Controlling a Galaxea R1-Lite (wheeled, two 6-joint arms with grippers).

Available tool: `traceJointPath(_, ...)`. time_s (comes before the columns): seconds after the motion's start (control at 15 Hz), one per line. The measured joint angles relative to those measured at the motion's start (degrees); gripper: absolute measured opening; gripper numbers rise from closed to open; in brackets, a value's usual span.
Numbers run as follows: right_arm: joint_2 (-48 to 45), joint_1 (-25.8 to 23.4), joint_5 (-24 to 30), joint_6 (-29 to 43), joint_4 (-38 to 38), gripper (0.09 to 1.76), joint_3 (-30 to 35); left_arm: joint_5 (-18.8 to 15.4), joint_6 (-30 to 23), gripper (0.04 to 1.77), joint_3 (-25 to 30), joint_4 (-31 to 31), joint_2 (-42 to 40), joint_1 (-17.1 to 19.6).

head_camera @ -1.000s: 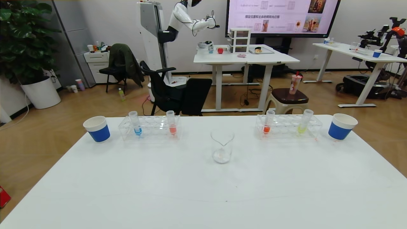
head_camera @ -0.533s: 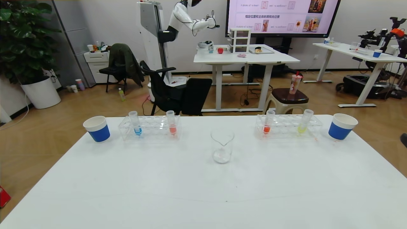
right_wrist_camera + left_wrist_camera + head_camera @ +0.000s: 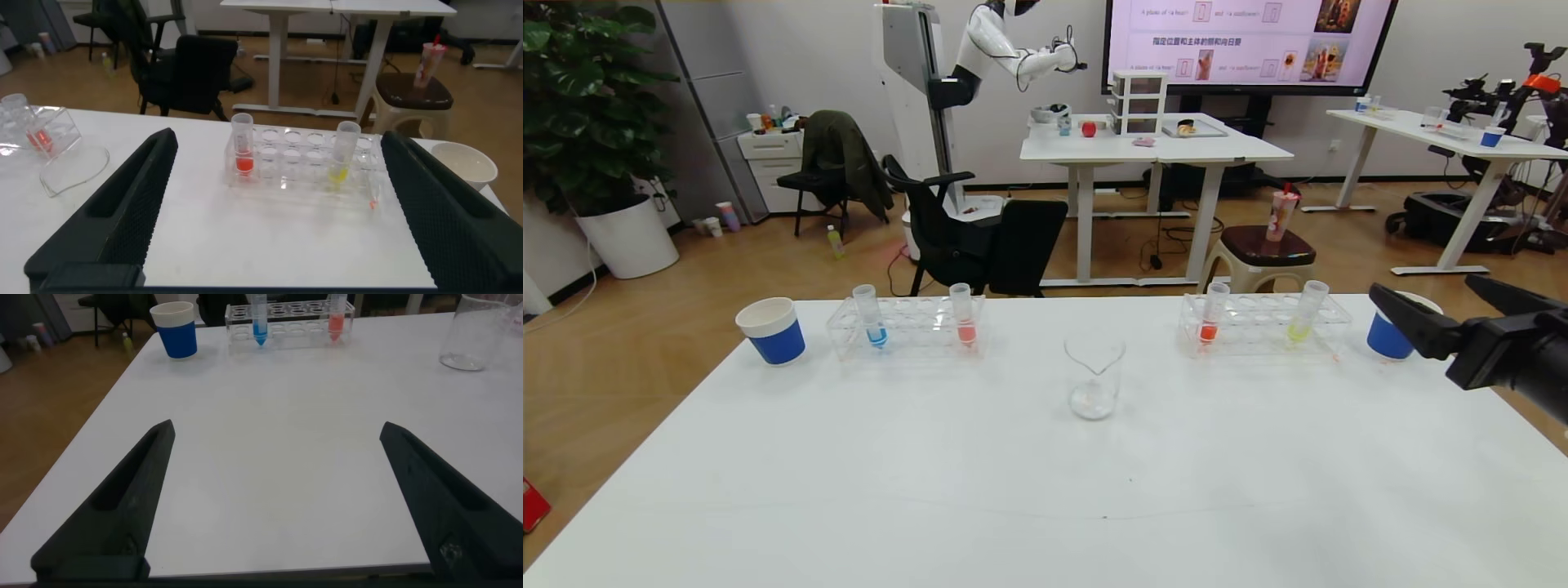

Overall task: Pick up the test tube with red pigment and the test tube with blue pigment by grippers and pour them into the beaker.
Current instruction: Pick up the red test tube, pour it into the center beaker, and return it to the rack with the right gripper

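Note:
The red test tube needs to pour red pigment into the beaker (image 3: 1094, 376), so my right gripper will pick it up by its upper body (image 3: 1214, 305) next.
The test tube with red pigment (image 3: 1209, 321) stands at the left end of the right-hand rack (image 3: 1262, 331); it also shows in the right wrist view (image 3: 242, 152). The test tube with blue pigment (image 3: 872, 317) stands at the left end of the left rack (image 3: 907, 328) and shows in the left wrist view (image 3: 259, 318). The beaker (image 3: 1094, 376) stands mid-table between the racks. My right gripper (image 3: 1425, 287) is open and empty, over the table's right side, right of the right rack, facing it (image 3: 279, 136). My left gripper (image 3: 278, 429) is open and empty over the near left of the table, out of the head view.
A salmon-pink tube (image 3: 964, 318) stands in the left rack and a yellow tube (image 3: 1303, 318) in the right rack. Blue-and-white paper cups stand at the far left (image 3: 772, 331) and far right (image 3: 1384, 336), the right one partly behind my right gripper's finger.
My right gripper has come into the head view from the right edge and moved left toward the right rack. The tubes, beaker and cups have not moved.

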Motion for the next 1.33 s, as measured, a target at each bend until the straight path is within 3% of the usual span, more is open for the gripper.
traceJointPath(0.67,32.3,1.2,-0.3,-0.1,-29.0,1.74,-1.8,0.0,0.0,1.75,0.0,0.0,0.0,0.0)
traceJointPath(1.33,49.8,4.4,-0.4,0.7,-31.3,1.74,-17.4,0.0,0.0,1.75,0.0,0.0,0.0,0.0)
